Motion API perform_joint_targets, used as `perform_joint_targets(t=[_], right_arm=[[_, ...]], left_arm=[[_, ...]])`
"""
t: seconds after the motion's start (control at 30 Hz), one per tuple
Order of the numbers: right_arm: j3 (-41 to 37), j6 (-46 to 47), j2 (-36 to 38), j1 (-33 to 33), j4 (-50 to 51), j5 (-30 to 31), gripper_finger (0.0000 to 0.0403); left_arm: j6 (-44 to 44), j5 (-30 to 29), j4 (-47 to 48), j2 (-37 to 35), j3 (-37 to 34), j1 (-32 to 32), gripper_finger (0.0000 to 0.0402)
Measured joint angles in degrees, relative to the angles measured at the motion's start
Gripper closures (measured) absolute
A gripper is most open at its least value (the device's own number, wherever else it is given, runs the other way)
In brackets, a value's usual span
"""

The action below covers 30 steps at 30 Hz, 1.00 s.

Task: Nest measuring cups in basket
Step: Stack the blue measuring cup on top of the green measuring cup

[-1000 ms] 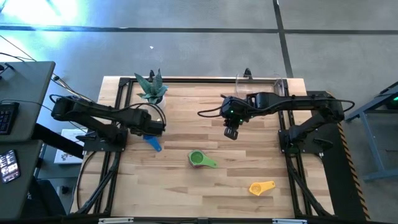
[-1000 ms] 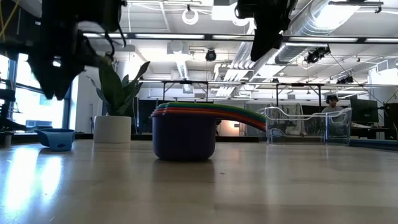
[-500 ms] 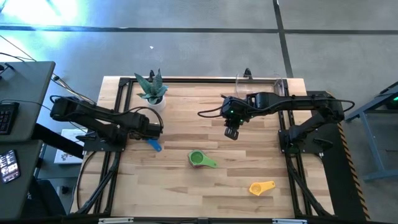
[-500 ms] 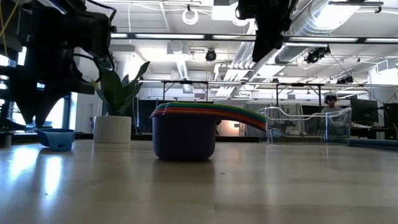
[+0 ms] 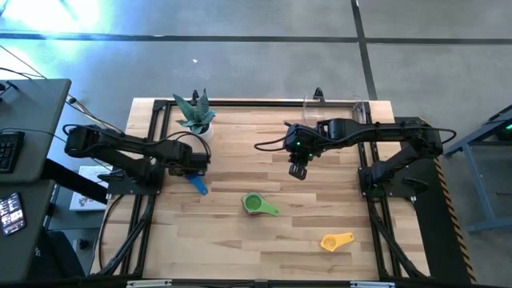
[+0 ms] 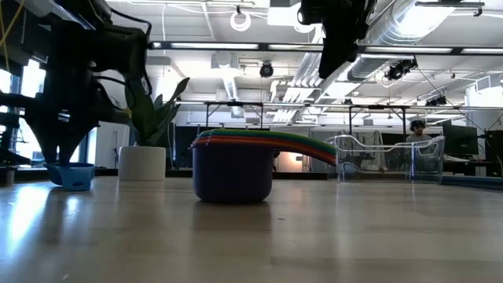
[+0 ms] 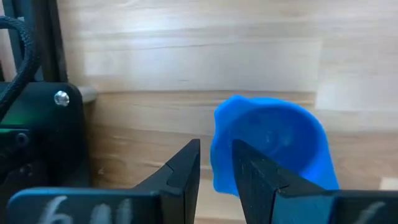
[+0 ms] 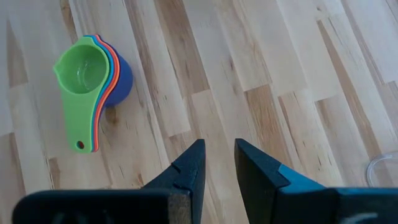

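The blue cup needs to be nested with the green cup, so my left gripper will next grab the blue cup by its bowl's rim [image 7: 215,135].
A blue measuring cup [image 5: 198,186] [image 6: 71,174] [image 7: 273,143] rests on its base near the table's left side. My left gripper [image 5: 198,171] [image 7: 216,158] [image 6: 60,156] hangs low over it, narrowly open. One finger is over the bowl and the other is outside its wall. A nested stack of cups [image 5: 254,204] [image 8: 90,78] [image 6: 232,169], green on top, stands mid-table. A yellow cup [image 5: 336,241] lies toward the near right. The clear basket [image 5: 336,107] [image 6: 389,157] stands at the far right edge. My right gripper [image 5: 298,170] [image 8: 219,158] hovers high above bare wood, narrowly open. My left gripper comes from above, pointing down, with its fingers [image 7: 255,171] on either side of the blue cup's bowl wall [image 7: 217,143]. Whether they touch the wall, I cannot tell.
A white pot with a green plant [image 5: 194,116] [image 6: 145,149] stands at the far left of the table, just beyond the left gripper. Bare wood lies between the stack and the basket. The black table frame [image 5: 152,144] runs along both sides.
My left gripper has come down toward the blue cup, from well above it to just over its rim. The cup, the stack and my right arm have kept still.
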State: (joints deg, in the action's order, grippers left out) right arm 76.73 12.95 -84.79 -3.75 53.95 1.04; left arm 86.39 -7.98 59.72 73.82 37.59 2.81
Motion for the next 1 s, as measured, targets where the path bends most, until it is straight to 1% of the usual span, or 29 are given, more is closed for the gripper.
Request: perform_joint_targets(t=[0.2,0.3,0.37,0.5,0.53,0.6,0.67,0.83,1.0], right_arm=[[0.02,0.00,0.00,0.02,0.02,0.00,0.0324],[0.00,-0.08,0.00,0.02,0.02,0.02,0.0324],[0.02,-0.38,0.00,0.02,0.02,0.02,0.0324],[0.02,-0.60,0.00,0.02,0.02,0.02,0.0324],[0.02,-0.61,0.00,0.02,0.02,0.02,0.0324],[0.02,-0.61,0.00,0.02,0.02,0.02,0.0324],[0.02,-0.61,0.00,0.02,0.03,0.03,0.0324],[0.02,-0.58,0.00,0.02,0.04,0.03,0.0324],[0.02,-0.35,-0.01,0.02,0.03,0.04,0.0324]], left_arm=[[-0.05,0.70,-3.53,0.00,-2.53,0.63,0.0316],[-1.05,0.67,-5.48,0.00,-3.16,0.63,0.0325],[-2.26,0.33,-6.88,0.00,-3.15,0.61,0.0340],[-2.63,-0.03,-7.82,0.00,-3.15,0.61,0.0387],[-2.65,-0.05,-8.33,0.00,-3.12,0.61,0.0392],[-2.64,0.32,-9.78,0.00,-3.08,0.52,0.0392],[-2.64,1.92,-11.68,0.00,-3.10,0.50,0.0388],[-1.69,4.76,-19.21,0.00,-3.08,-0.71,0.0396],[-0.01,5.23,-22.11,0.00,0.07,-2.99,0.0395]])
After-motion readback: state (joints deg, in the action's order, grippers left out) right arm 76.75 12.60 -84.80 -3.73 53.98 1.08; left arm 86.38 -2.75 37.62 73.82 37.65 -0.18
